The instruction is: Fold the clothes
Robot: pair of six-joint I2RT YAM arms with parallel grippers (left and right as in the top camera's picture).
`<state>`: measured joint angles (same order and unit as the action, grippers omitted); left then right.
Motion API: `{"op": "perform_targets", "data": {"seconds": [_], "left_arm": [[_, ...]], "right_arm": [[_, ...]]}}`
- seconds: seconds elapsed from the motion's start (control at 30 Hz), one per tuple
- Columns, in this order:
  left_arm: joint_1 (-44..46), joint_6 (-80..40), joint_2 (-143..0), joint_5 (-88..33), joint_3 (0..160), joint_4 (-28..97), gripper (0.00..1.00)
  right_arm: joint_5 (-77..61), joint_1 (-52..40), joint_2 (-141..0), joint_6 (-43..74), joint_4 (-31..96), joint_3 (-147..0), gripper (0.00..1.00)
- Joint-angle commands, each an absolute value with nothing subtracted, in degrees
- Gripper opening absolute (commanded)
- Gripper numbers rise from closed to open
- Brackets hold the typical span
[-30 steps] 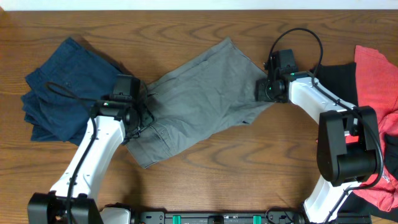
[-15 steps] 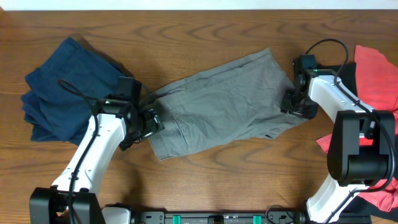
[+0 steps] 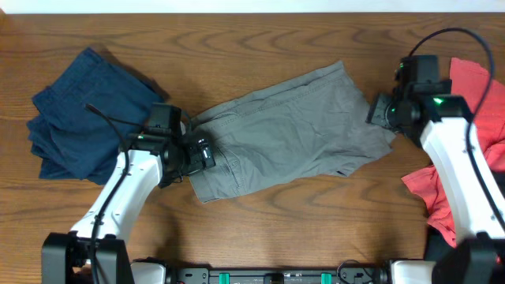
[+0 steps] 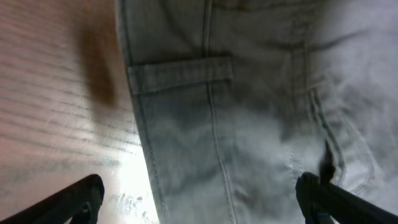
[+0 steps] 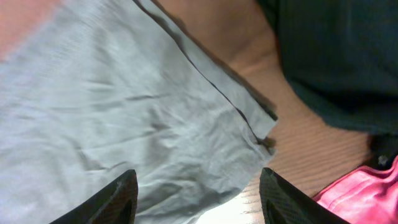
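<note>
I should next grab the grey shorts (image 3: 288, 134) at the belt-loop end (image 3: 203, 163) with my left gripper, to fold that end over toward the shorts' hem end.
The grey shorts (image 3: 288, 134) lie flat across the middle of the table, folded lengthwise. My left gripper (image 3: 201, 152) is open over their left end, where a belt loop and seams (image 4: 211, 112) show in the left wrist view. My right gripper (image 3: 379, 110) is open well above the shorts' right end; the hem corner (image 5: 186, 124) lies below its fingers. Navy shorts (image 3: 87, 114) lie at the far left. A coral-red piece (image 3: 473, 102) and a black piece (image 5: 336, 56) lie at the right edge.
Bare wood table (image 3: 316, 229) lies in front of the grey shorts and behind them. The arm bases stand at the near edge.
Both grippers have let go of the grey shorts. The right arm lifted and drew back to the right; the shorts stay laid out where they were dragged.
</note>
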<state>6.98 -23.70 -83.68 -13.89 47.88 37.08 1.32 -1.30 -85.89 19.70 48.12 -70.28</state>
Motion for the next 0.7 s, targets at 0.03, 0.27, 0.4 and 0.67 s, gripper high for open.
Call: {"op": "perform_targets", "data": {"seconds": [0.03, 0.27, 0.4, 0.67], "left_arm": [[7.1, -23.4, -86.0, -15.4, 45.3, 32.8, 1.00], [7.1, -23.4, -90.5, -26.0, 43.0, 23.7, 0.86], [7.1, -23.4, -93.1, -26.2, 43.0, 23.9, 0.68], [6.7, -23.4, -93.4, -26.1, 43.0, 24.5, 0.09]], "right_arm": [[-0.7, -1.6, -84.9, 17.9, 49.3, -70.5, 0.61], [-1.6, -2.0, -85.0, 17.9, 50.6, -70.5, 0.60], [-1.8, -3.0, -85.0, 17.9, 50.4, -70.5, 0.60], [-4.1, -7.0, -85.0, 13.3, 50.0, -70.5, 0.60]]}}
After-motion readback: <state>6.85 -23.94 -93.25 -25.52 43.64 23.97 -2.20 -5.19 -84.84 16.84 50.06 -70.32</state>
